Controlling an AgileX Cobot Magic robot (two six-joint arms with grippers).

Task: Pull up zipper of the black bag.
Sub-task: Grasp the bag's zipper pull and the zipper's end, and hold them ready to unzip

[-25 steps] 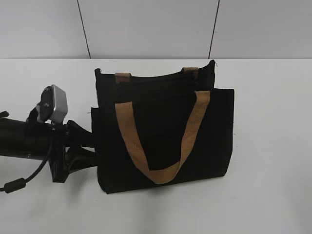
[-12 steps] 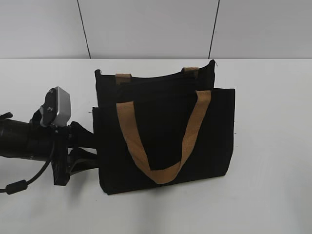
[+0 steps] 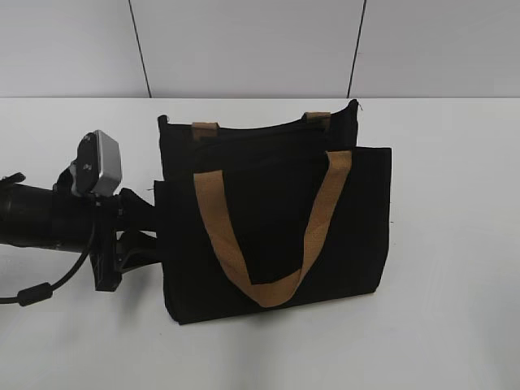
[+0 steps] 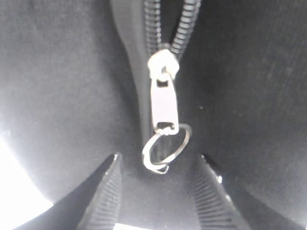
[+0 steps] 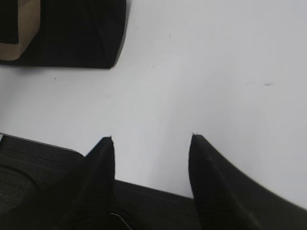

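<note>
The zipper [image 4: 163,91] has to be steady for pulling up, so the left gripper will grab the black zip line by its loose end next.
The black bag [image 3: 276,219] stands on the white table with tan handles [image 3: 268,288]. My left gripper [image 3: 150,223] is at the bag's left end. In the left wrist view the silver zipper pull [image 4: 164,103] hangs with its ring [image 4: 166,149] on the black zip line; the teeth are parted beyond the slider. My left gripper [image 4: 159,158] is open, with its jaws on either side just below the ring and not touching it. My right gripper [image 5: 152,137] is open and empty over bare table; it is out of the exterior view.
The white table [image 3: 455,244] stretches to the right and in front of the bag. A grey wall [image 3: 244,49] stands behind. In the right wrist view a bag corner [image 5: 81,33] with a tan strap [image 5: 24,24] lies at the upper left.
My left arm has moved slightly up and to the right, closer to the bag's left end. The bag has hardly moved.
</note>
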